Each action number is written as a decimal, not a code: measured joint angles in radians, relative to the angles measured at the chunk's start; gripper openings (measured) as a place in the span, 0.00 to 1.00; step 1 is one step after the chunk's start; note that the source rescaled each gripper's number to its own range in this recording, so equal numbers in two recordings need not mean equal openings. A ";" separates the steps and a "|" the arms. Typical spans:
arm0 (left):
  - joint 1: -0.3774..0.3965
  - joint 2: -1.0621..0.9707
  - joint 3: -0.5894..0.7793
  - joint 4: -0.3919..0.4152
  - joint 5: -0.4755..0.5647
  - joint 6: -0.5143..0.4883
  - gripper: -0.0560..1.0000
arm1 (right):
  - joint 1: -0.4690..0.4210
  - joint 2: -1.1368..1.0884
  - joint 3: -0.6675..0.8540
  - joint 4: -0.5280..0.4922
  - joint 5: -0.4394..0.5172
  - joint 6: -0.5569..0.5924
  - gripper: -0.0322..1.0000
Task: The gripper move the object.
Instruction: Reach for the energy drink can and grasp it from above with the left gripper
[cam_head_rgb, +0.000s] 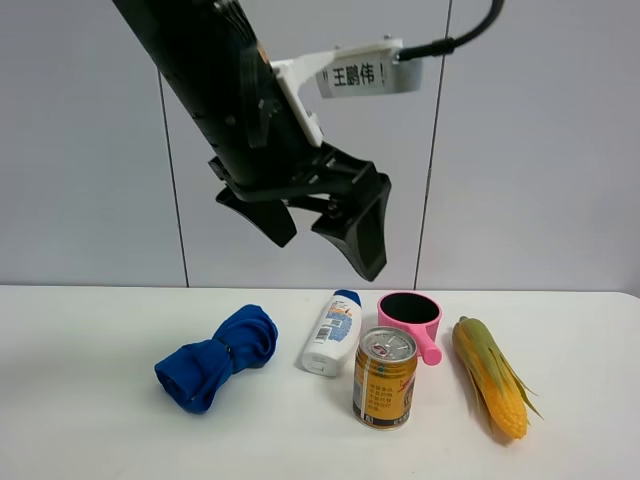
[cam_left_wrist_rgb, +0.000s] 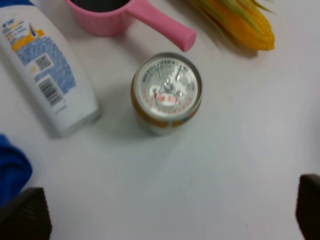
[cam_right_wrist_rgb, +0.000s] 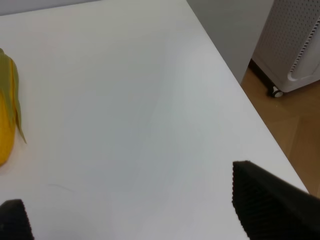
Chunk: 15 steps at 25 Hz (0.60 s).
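The left gripper should grab the gold-yellow can next by its silver-rimmed top (cam_head_rgb: 386, 343) (cam_left_wrist_rgb: 167, 87), so that it can move the can across the table.
The gold-yellow can (cam_head_rgb: 385, 378) stands upright on the white table, front centre, silver pull-tab top up. My left gripper (cam_head_rgb: 328, 250) hangs open and empty high above the table, above and a little left of the can. In the left wrist view the can (cam_left_wrist_rgb: 166, 92) is seen from above, well below the open gripper (cam_left_wrist_rgb: 167, 212), whose black fingertips (cam_left_wrist_rgb: 25, 217) show at the frame corners. My right gripper (cam_right_wrist_rgb: 142, 215) is open and empty over bare table near the right edge; it is not in the exterior view.
A white shampoo bottle (cam_head_rgb: 331, 333) lies left of the can, with a pink cup (cam_head_rgb: 410, 318) behind it. A corn cob (cam_head_rgb: 490, 375) lies to the right, a blue cloth (cam_head_rgb: 218, 357) to the left. Beyond the table's right edge (cam_right_wrist_rgb: 235, 85) stands a white appliance (cam_right_wrist_rgb: 295, 45).
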 joint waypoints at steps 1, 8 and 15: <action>-0.005 0.017 -0.003 0.002 -0.016 0.000 1.00 | 0.000 0.000 0.000 0.000 0.000 0.000 1.00; -0.008 0.134 -0.006 0.017 -0.103 0.000 1.00 | 0.000 0.000 0.000 0.000 0.000 0.000 1.00; -0.008 0.240 -0.006 0.026 -0.208 0.001 1.00 | 0.000 0.000 0.000 0.000 0.000 0.000 1.00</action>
